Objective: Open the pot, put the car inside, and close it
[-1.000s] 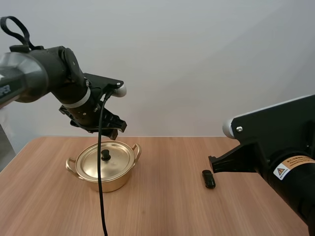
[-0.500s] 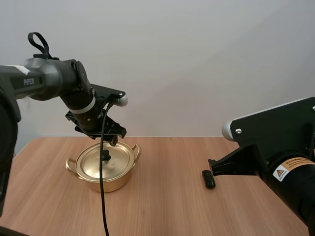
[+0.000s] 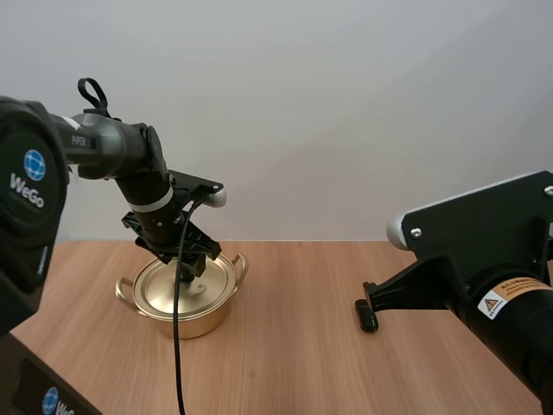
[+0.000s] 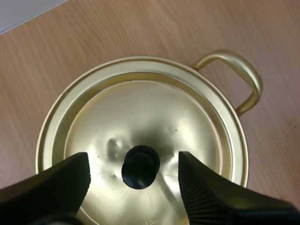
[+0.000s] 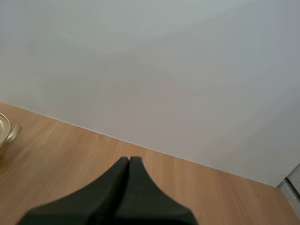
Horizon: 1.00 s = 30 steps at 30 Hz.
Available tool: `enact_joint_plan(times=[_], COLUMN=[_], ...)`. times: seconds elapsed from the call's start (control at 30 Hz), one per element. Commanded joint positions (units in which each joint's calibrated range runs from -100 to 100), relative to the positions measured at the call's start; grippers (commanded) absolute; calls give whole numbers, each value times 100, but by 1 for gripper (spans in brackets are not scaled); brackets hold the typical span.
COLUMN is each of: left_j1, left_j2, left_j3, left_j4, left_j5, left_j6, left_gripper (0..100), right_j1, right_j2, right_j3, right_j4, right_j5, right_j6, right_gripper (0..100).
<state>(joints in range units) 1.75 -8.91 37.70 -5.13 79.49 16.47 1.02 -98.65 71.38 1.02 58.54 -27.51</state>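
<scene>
My left gripper grabs the lid by its narrow black knob (image 4: pixel 140 168) next, since the lid spreads wider than my left gripper's open fingers.
A gold pot (image 3: pixel 183 298) with two loop handles stands on the left of the table, its lid (image 4: pixel 154 117) on it. My left gripper (image 3: pixel 192 259) hangs low over the lid. It is open, its fingers (image 4: pixel 211 187) standing on either side of the black knob (image 4: pixel 140 166) without touching it. A small black car (image 3: pixel 368 315) lies on the wood right of centre, just beside my right arm (image 3: pixel 484 268). My right gripper (image 5: pixel 130 163) is shut on nothing, raised over bare table, with a pot handle (image 5: pixel 10 132) far off.
The wooden table (image 3: pixel 285 363) runs wide between the pot and the car. A plain grey wall (image 3: pixel 346 112) stands behind it. My right arm's bulk covers the table's right back.
My left gripper has come down and slightly right from above the pot, so its fingers now flank the lid's knob. The right arm, pot and car have stayed put.
</scene>
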Motion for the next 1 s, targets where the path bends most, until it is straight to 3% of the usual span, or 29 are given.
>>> enact_joint_plan(times=[0.0, 0.43, 0.8, 0.87, 0.97], left_j1=[4, 4, 4, 4, 4], left_j2=[80, 264, 313, 313, 313], left_j3=[3, 3, 3, 3, 3], left_j4=[22, 22, 22, 22, 22], left_j5=[19, -186, -226, -226, -226], left_j6=[1, 11, 11, 11, 11], left_gripper=[88, 88, 78, 70, 45], right_j1=[0, 0, 0, 0, 0], right_j2=[-6, -6, -6, -6, -6], right_j3=[17, 114, 114, 114, 114], right_j4=[1, 1, 1, 1, 1], right_j5=[22, 22, 22, 22, 22], right_j6=[-4, -60, -72, -72, -72], right_gripper=[0, 0, 0, 0, 0])
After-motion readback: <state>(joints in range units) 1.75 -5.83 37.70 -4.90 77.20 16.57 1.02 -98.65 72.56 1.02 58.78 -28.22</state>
